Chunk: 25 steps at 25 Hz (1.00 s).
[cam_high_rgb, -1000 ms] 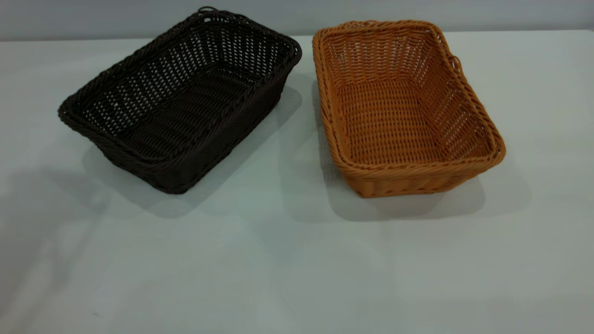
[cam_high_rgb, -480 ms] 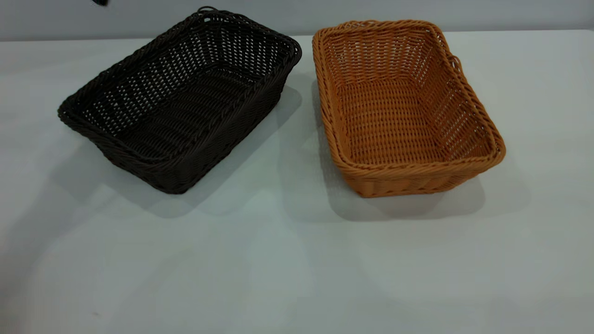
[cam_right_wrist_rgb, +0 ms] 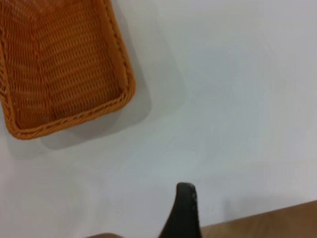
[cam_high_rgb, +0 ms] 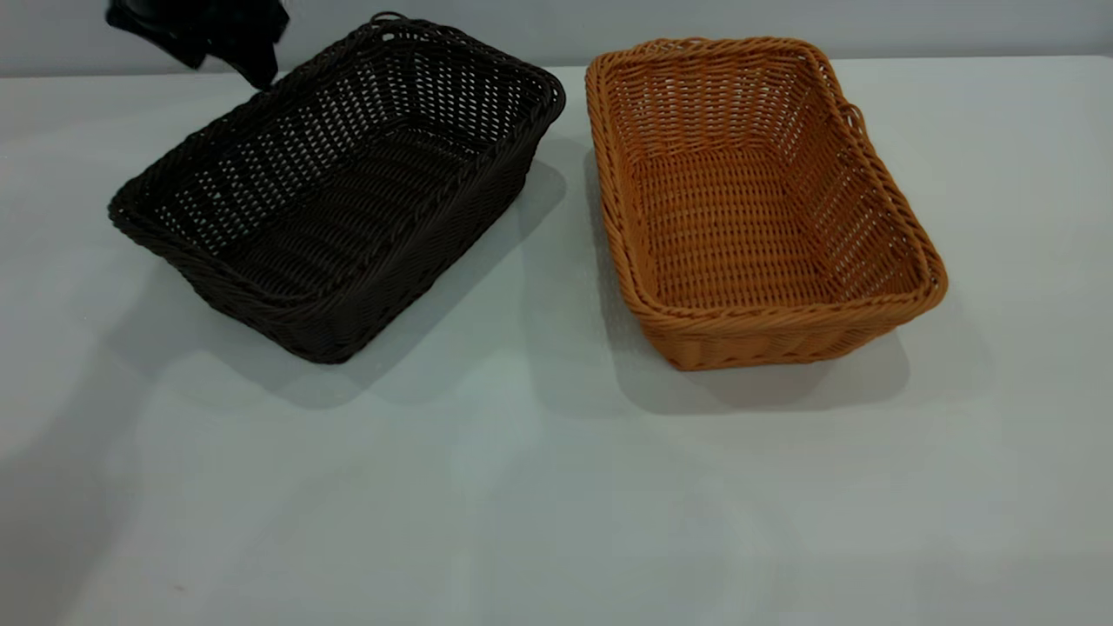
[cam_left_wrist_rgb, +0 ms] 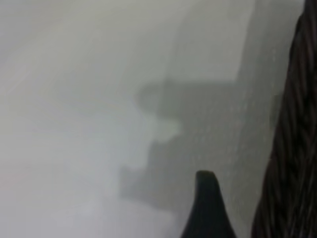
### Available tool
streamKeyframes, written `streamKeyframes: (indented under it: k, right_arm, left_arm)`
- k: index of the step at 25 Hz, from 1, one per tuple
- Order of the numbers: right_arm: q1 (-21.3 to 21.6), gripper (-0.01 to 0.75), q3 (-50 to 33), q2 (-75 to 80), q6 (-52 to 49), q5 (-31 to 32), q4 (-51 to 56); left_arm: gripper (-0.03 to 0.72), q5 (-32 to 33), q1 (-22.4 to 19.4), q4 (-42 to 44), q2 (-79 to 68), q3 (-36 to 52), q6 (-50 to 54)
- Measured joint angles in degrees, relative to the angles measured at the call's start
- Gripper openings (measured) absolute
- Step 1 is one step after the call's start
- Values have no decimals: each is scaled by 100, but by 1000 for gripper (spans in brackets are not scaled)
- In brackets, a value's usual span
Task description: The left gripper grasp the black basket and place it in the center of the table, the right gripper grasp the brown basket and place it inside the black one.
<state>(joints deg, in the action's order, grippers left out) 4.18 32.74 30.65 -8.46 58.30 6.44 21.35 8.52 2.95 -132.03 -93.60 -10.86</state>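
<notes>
My left gripper pinches the black basket by the thin rim of its long side (cam_high_rgb: 259,99) next, since the black basket's wide body spreads far beyond the fingers' reach.
The black basket (cam_high_rgb: 339,187) stands on the table (cam_high_rgb: 522,487) at the back left, turned at an angle. The brown basket (cam_high_rgb: 756,200) stands to its right, a small gap between them. My left gripper (cam_high_rgb: 209,35) hangs at the upper left, above the table just behind the black basket's far left rim and apart from it. In the left wrist view the left gripper (cam_left_wrist_rgb: 205,198) is over bare table beside the black basket's rim (cam_left_wrist_rgb: 292,148). My right gripper (cam_right_wrist_rgb: 183,208) is out of the exterior view. It is over bare table, well away from the brown basket (cam_right_wrist_rgb: 59,64).
The table's brown edge (cam_right_wrist_rgb: 277,223) shows close to the right gripper. Bare table lies in front of both baskets. A grey wall (cam_high_rgb: 783,22) runs behind the table.
The left gripper has come into the exterior view at the upper left and moved down toward the black basket's far rim. Both baskets have stayed in place.
</notes>
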Motion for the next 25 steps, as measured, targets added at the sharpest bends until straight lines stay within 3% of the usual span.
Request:
streamKeyframes:
  k: [12, 14, 18, 25]
  right_arm:
    - [0, 590, 0, 2007, 451, -779, 1109]
    - [0, 590, 0, 2387, 635, -917, 1426]
    - [0, 590, 0, 3100, 1126, -1272, 2144]
    - [0, 590, 0, 4376, 2310, -1803, 3829]
  left_arm:
    - [484, 332, 95, -630, -1193, -1043, -869]
    - [454, 329, 95, -915, -1320, -1111, -1212]
    - [292, 307, 95, -1549, -1434, -1152, -1814]
    - [248, 494, 95, -1866, -1421, -1208, -2281]
